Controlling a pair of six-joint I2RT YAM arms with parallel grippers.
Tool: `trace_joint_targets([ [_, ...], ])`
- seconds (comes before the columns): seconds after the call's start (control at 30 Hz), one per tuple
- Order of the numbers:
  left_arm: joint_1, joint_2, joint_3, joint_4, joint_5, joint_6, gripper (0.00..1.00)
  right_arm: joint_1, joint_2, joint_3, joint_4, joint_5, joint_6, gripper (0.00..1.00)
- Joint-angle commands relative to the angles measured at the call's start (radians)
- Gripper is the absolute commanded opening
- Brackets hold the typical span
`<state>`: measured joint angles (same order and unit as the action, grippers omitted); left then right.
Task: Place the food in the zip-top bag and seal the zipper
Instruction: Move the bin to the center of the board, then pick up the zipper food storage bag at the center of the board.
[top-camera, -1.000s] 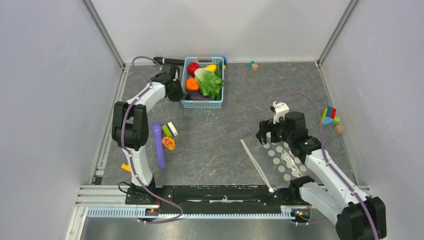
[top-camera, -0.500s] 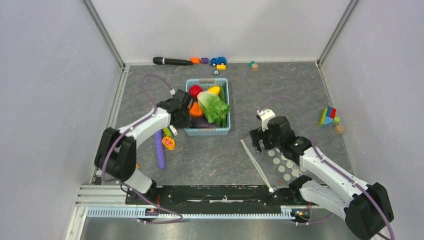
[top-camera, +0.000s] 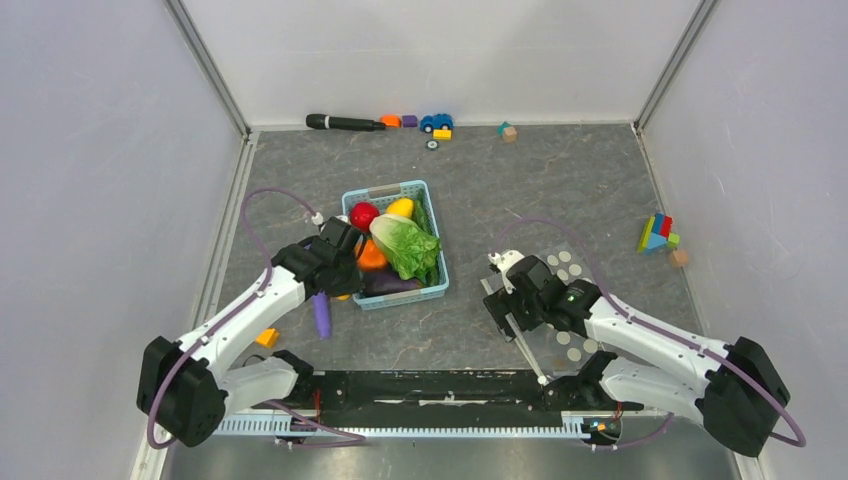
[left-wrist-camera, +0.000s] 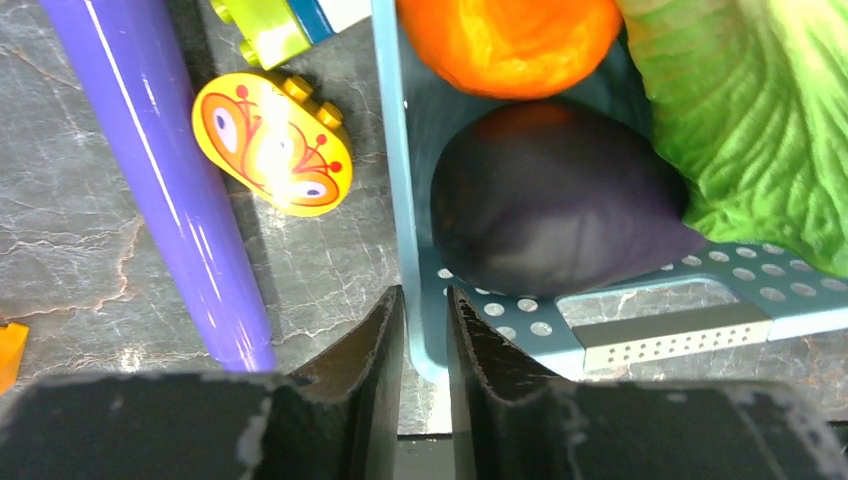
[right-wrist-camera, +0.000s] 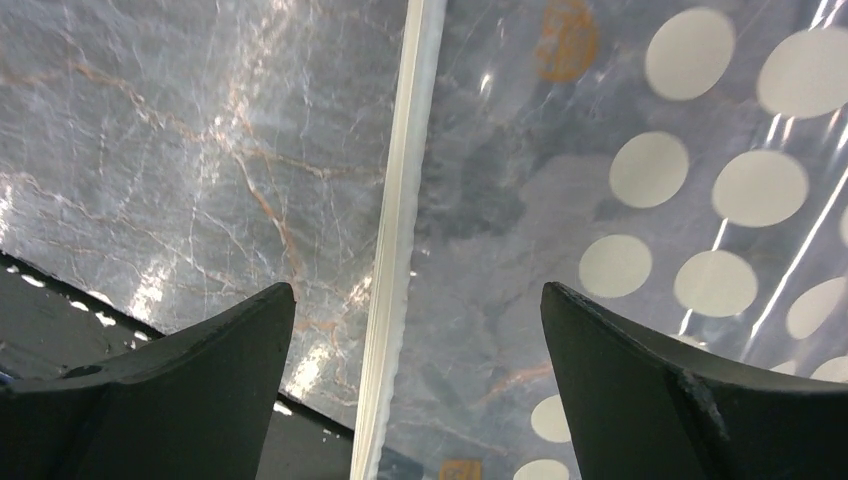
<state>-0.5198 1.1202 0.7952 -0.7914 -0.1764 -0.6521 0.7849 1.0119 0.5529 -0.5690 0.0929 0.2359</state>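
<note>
I need to lower my right gripper before I close it. The white zipper (top-camera: 520, 340) is between its fingers, but they stop above it, so they would miss it if I closed now.
The food lies in the light-blue basket (top-camera: 432, 285): green lettuce (top-camera: 405, 248), a red piece (top-camera: 363, 215), a yellow piece (top-camera: 400, 208), an orange piece (top-camera: 373, 257) and a dark purple eggplant (top-camera: 388, 285). My left gripper (top-camera: 347, 268) is shut on the basket's left wall (left-wrist-camera: 412, 230), with the eggplant (left-wrist-camera: 560, 215), the orange piece (left-wrist-camera: 510, 40) and the lettuce (left-wrist-camera: 760, 120) just inside. The clear dotted zip-top bag (top-camera: 568, 305) lies flat on the right. My right gripper (top-camera: 506, 305) is open just above its white zipper (top-camera: 520, 340), which runs between the jaws (right-wrist-camera: 395, 250); the bag (right-wrist-camera: 650, 200) is empty.
A purple microphone (top-camera: 320, 312) and an orange wedge (top-camera: 266, 337) lie left of the basket, with a yellow oval brick (left-wrist-camera: 272, 140) beside the microphone (left-wrist-camera: 170, 180). A black microphone (top-camera: 345, 123), a toy car (top-camera: 436, 122) and blocks (top-camera: 657, 232) lie by the walls.
My left gripper has pulled the basket from the back wall toward the near middle. My right gripper has moved left and nearer, from over the bag to over its zipper.
</note>
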Motion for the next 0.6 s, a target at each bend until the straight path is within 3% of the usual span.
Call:
trace_joint_targets([
  [0.0,-0.028,-0.031,-0.008,0.003,0.038,-0.036,0.34,0.018,0.017,-0.009,-0.048,0.014,0.064,0.99],
  [0.07,-0.03,-0.046,-0.003,-0.003,0.039,-0.035,0.55,0.019,0.024,-0.025,-0.036,0.018,0.078,0.94],
  [0.13,-0.03,-0.076,0.013,-0.015,0.035,-0.034,0.95,0.02,0.029,-0.034,-0.022,0.017,0.084,0.92],
  [0.17,-0.03,-0.092,0.022,-0.019,0.03,-0.032,1.0,0.02,0.034,-0.037,-0.017,0.024,0.085,0.9],
  [0.4,-0.029,-0.236,0.099,-0.04,-0.048,-0.028,1.0,0.02,0.103,-0.048,0.006,0.068,0.092,0.74],
  [0.5,-0.029,-0.273,0.115,-0.039,-0.101,-0.03,1.0,0.02,0.114,-0.05,0.023,0.07,0.095,0.61],
  [0.57,-0.029,-0.29,0.119,-0.033,-0.113,-0.03,1.0,0.02,0.111,-0.05,0.034,0.073,0.098,0.44],
])
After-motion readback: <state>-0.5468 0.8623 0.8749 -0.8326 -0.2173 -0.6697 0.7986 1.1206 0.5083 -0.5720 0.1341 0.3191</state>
